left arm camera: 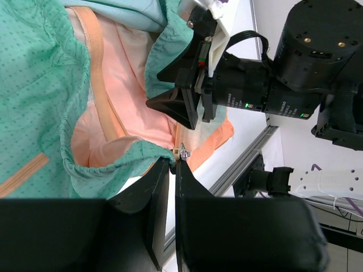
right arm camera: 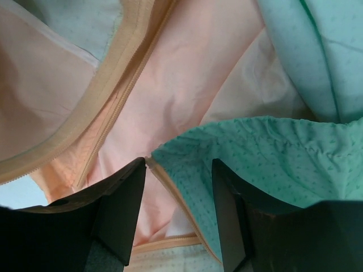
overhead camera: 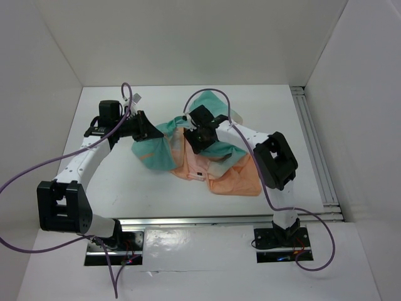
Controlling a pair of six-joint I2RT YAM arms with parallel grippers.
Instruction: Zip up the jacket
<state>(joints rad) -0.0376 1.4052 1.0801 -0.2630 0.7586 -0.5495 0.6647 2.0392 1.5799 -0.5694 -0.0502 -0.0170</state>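
I need to put the end of the jacket's orange zipper tape into the slider (left arm camera: 183, 152), so I will next grab the teal hem corner (left arm camera: 154, 89) at that end with my right gripper.
The jacket (overhead camera: 210, 160) lies crumpled in the middle of the table, teal-green at the back and left, peach-orange at the front right. My left gripper (overhead camera: 149, 130) is at its left edge. In the left wrist view the gripper (left arm camera: 176, 160) is shut on a teal hem corner of the jacket (left arm camera: 39, 96), with the small metal zipper slider (left arm camera: 183, 152) right at the fingertips. My right gripper (overhead camera: 199, 136) is over the jacket's middle. In the right wrist view it (right arm camera: 178, 167) is open, with a teal hem corner and its orange zipper tape (right arm camera: 170, 187) between the fingers.
White walls close in the table on the left, back and right. An aluminium rail (overhead camera: 315, 147) runs along the right side. Purple cables (overhead camera: 37, 169) loop beside the left arm. My right gripper's black fingers (left arm camera: 178, 105) are to the right of my left fingertips and lower.
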